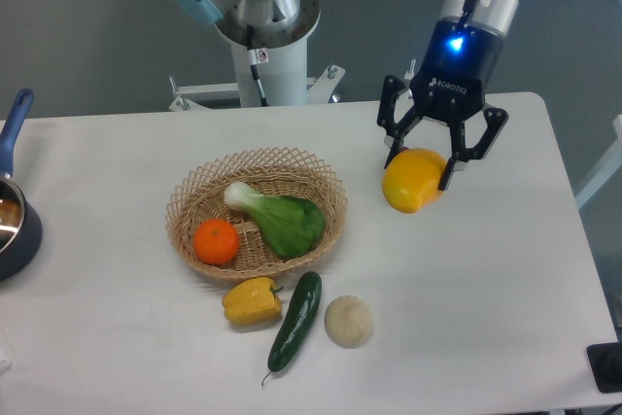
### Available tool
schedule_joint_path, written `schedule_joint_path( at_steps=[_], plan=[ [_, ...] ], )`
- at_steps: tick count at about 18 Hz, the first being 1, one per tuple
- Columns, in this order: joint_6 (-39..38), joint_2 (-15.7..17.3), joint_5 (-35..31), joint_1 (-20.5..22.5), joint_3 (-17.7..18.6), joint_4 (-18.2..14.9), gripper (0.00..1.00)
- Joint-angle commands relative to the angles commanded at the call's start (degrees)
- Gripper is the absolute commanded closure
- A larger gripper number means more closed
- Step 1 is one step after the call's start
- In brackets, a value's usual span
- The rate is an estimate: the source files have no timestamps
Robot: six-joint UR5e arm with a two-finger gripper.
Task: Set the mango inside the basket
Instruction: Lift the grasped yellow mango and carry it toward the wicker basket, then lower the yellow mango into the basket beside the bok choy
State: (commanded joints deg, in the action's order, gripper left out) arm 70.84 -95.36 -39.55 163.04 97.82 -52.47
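The mango needs to go in the wicker basket. My gripper already holds the mango (420,160), so it should carry it over to the basket next, so that I can place it there.
The mango (412,184) is a smooth yellow-orange oval held above the white table to the right of the basket. My gripper (422,166) hangs right over it with its jaws closed on it, one black finger (392,150) at the mango's left side and the other at its upper right. The fingers grip the top of the fruit and hold it clear of the table. The round tan wicker basket (316,179) sits at the table's middle, left of the mango, and holds an orange (216,241) and a green leafy vegetable (280,218).
A yellow bell pepper (252,301), a dark green cucumber (295,320) and a pale round bun-like thing (348,322) lie in front of the basket. A dark pot with a blue handle (14,196) stands at the left edge. The robot base (262,36) stands behind the table.
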Motion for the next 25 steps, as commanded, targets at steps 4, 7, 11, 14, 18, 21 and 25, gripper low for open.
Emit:
schedule_joint_path(
  at_steps=[4,7,11,14,18,21,25],
  plan=[
    [-0.5,-0.6,-0.2,-0.5,-0.4,1.0,0.48],
    [-1.4,-0.7,-0.2,-0.7,-0.6,1.0,0.48],
    [-1.8,-0.3,-0.6,-1.1,0.0,0.9,0.48],
    [-5.6,0.1,-3.9,-3.4,-0.4,0.9,0.48],
    [-7.9,0.1,-13.8,-8.4,0.1,0.8,0.48],
    [-8.2,1.1,-18.4,-11.4,2.6,0.6,0.48],
    [-8.1,3.2,-20.6,-14.7,10.2,0.8,0.48]
  ],
)
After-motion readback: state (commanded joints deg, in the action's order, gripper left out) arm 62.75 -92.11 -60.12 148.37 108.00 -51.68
